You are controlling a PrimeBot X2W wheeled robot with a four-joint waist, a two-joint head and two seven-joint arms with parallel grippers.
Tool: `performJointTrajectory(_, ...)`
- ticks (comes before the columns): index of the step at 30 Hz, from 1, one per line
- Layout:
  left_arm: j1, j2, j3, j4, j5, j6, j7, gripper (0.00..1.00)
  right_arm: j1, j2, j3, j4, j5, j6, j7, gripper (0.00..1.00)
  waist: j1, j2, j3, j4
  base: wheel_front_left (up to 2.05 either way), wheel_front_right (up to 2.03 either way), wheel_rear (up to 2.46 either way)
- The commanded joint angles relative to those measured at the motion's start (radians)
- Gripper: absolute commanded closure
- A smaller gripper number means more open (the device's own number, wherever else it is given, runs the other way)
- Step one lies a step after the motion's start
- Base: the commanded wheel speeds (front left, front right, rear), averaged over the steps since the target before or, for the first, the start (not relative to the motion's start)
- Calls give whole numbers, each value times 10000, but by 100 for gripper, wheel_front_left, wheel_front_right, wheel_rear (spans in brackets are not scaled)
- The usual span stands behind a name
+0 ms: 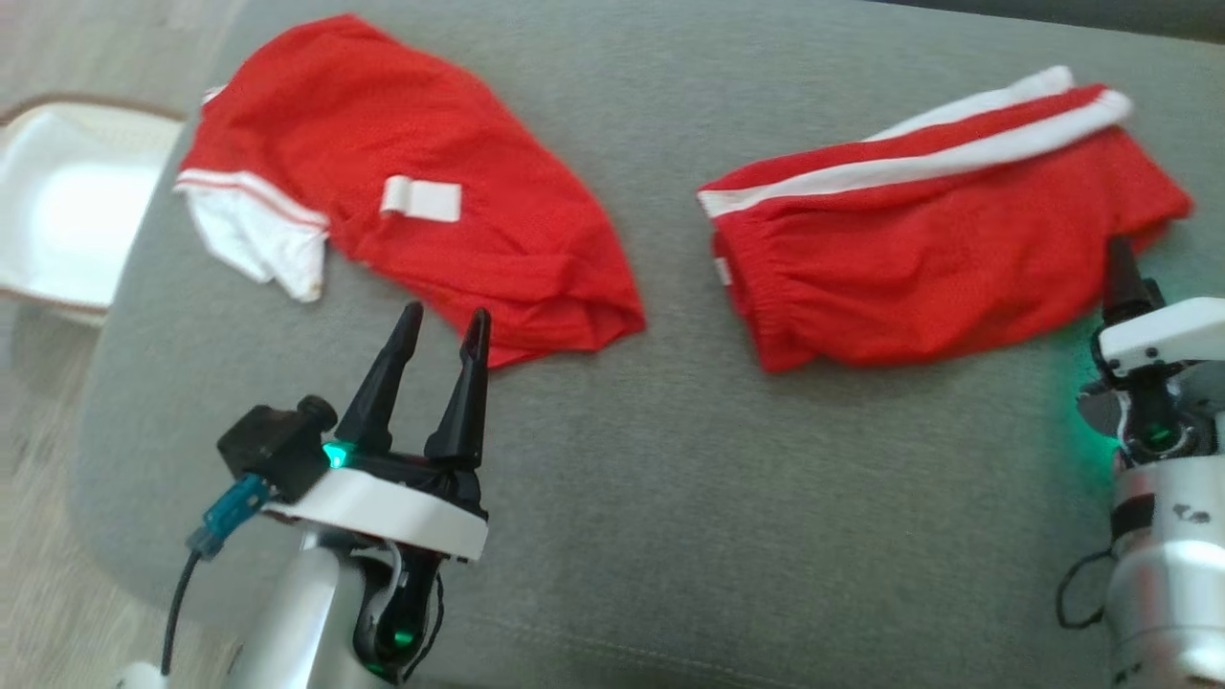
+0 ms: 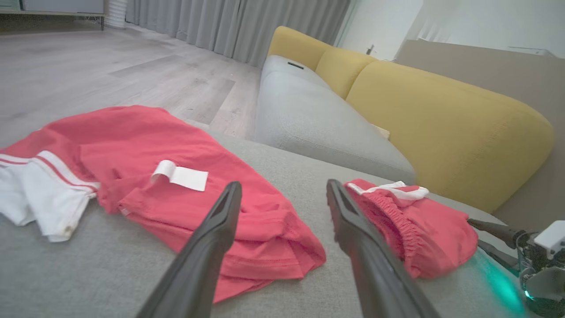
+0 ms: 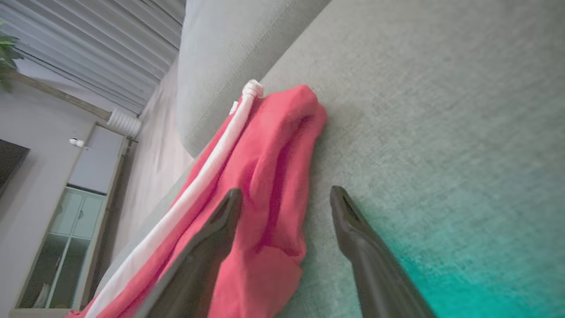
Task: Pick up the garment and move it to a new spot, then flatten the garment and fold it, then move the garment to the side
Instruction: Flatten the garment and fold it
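Note:
The shorts need to move to a new spot, so the right gripper should next grab the shorts' red folded edge opposite the stripes.
A red shirt [image 1: 431, 191] with a white sleeve and a white label lies crumpled at the upper left of the grey sofa seat [image 1: 670, 459]. Red shorts [image 1: 938, 239] with white side stripes lie bunched at the right. My left gripper [image 1: 445, 330] is open and empty, its tips just short of the shirt's near hem [image 2: 265, 260]. At the shorts' near right edge, my right gripper [image 1: 1122, 273] is also open. In the right wrist view the shorts [image 3: 265, 176] reach into the gap of my right gripper [image 3: 287, 194], under its left finger [image 3: 212, 238].
A white basket [image 1: 67, 201] stands off the sofa's left edge over wooden floor [image 2: 110, 66]. Yellow back cushions [image 2: 441, 123] and a second grey seat cushion [image 2: 309, 119] lie beyond the garments. Bare grey fabric spreads between the two garments and in front of them.

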Motion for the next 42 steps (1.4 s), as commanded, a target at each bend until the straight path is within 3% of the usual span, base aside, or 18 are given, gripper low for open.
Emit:
performJointTrajectory(1,-429,67,282,-359,-63,-60,-122,0,-470,-114,31,-116,-174,-9,67,0,-1,-1,121,297,0,0,0)
performJointTrajectory(10,-479,67,195,-547,-157,-61,-122,0,-1643,-621,-1437,1443,-1329,-9,630,0,-1,-1,431,880,0,0,0)
performJointTrajectory(24,-978,66,-130,-660,-509,-61,-122,0,-3326,-1184,-2076,2374,-2832,-9,1044,0,-1,-1,1346,1286,0,0,0)
performJointTrajectory(25,-1005,66,-118,-630,-530,-61,-122,0,-3467,-1193,-2034,2450,-2985,-9,1000,5,-1,-1,1372,1295,0,0,0)
performJointTrajectory(26,-1011,66,-112,-611,-534,-61,-122,0,-3499,-1200,-1984,2464,-3072,-9,930,63,-1,-1,1365,1289,0,0,0)
performJointTrajectory(27,-1007,66,-93,-587,-533,-61,-122,0,-3508,-1217,-1963,2465,-3150,-9,795,100,-1,-1,1335,1265,0,0,0)
performJointTrajectory(42,-552,66,103,-295,-348,-61,-122,0,-2526,-1169,-2120,2396,-3056,-9,-905,100,-1,-1,-26,323,0,0,0)
